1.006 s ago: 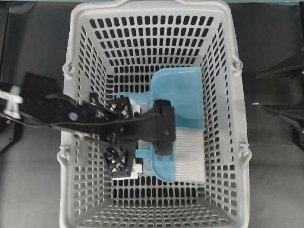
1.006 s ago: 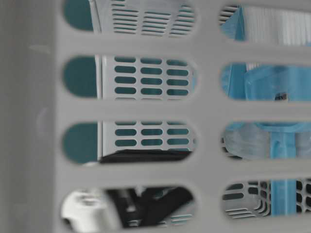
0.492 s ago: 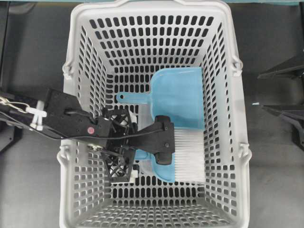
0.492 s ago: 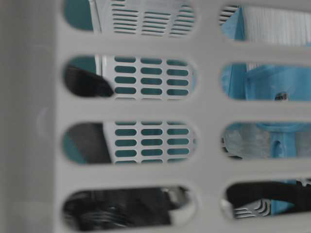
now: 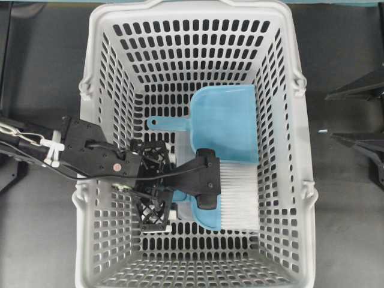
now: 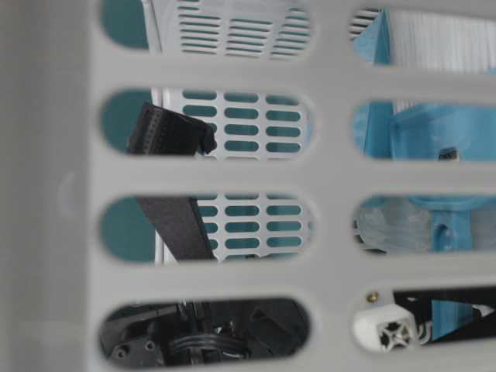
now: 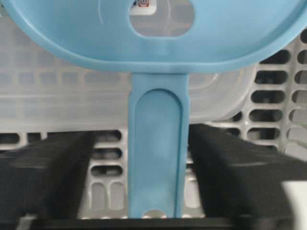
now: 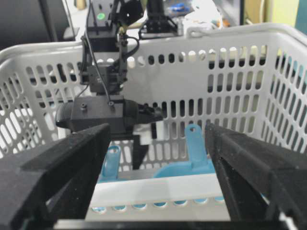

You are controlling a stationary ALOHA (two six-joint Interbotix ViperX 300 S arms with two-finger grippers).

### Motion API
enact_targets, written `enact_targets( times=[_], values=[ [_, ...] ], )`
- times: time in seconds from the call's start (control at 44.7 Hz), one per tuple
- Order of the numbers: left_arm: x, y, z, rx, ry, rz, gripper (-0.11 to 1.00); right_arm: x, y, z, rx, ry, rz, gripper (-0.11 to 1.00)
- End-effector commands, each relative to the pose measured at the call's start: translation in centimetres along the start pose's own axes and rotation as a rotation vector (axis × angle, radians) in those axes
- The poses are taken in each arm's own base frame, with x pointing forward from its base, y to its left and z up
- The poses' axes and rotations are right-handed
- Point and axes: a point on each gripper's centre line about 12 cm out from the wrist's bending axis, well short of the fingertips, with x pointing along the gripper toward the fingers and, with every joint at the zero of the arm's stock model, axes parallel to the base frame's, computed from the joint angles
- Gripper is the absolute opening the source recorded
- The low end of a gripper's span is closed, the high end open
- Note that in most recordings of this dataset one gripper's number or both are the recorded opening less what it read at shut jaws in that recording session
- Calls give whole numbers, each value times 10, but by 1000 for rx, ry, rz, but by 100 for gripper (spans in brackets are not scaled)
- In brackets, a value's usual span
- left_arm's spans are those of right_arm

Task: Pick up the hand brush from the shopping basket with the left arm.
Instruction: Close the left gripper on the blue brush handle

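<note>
The hand brush's light-blue back is wider than my open fingers, so my left gripper should next grab the hand brush by its narrow handle.
The hand brush lies on the floor of the shopping basket [image 5: 96, 54], its white bristles [image 5: 239, 199] toward the right and its light-blue back [image 5: 203, 217] below the left wrist camera. My left gripper [image 5: 154, 186] is inside the basket and open. In the left wrist view the brush's thin handle [image 7: 157, 158] stands between the two black fingers [image 7: 48, 177], with a gap on each side. My right gripper [image 8: 157, 136] is open and empty outside the basket, facing its wall [image 8: 158, 72].
A light-blue dustpan [image 5: 223, 123] without bristles lies beside the brush, its handle pointing left. The basket walls close in on all sides of the left arm. In the table-level view the brush [image 6: 434, 132] shows through the wall slots.
My left arm has moved a little toward the front and come down. Its fingers have narrowed slightly and now stand on either side of the brush handle. The brush has not moved.
</note>
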Motion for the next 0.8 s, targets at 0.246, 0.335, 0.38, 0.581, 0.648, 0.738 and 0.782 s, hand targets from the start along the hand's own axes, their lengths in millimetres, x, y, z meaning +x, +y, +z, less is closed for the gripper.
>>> enact_targets(
  times=[0.246,0.335,0.38,0.581,0.648,0.738,0.782],
  values=[
    [-22,-5,8,16,-63,-14,25,1,0,0,2,0,-2,76],
    [-33,-8,12,23,-93,-23,25,1,0,-2,3,3,-2,76],
    [-39,-9,14,23,-109,-27,25,1,0,-2,2,4,-2,76],
    [-90,-18,28,33,-198,-53,25,1,0,-2,5,3,-2,76],
    [-115,-17,33,30,-232,-58,25,1,0,-2,3,4,-2,76],
    [-153,-15,39,32,-290,-65,25,1,-1,-2,5,6,-2,76],
    [-171,-12,41,36,-325,-68,25,1,0,-2,5,4,-2,76]
  ],
)
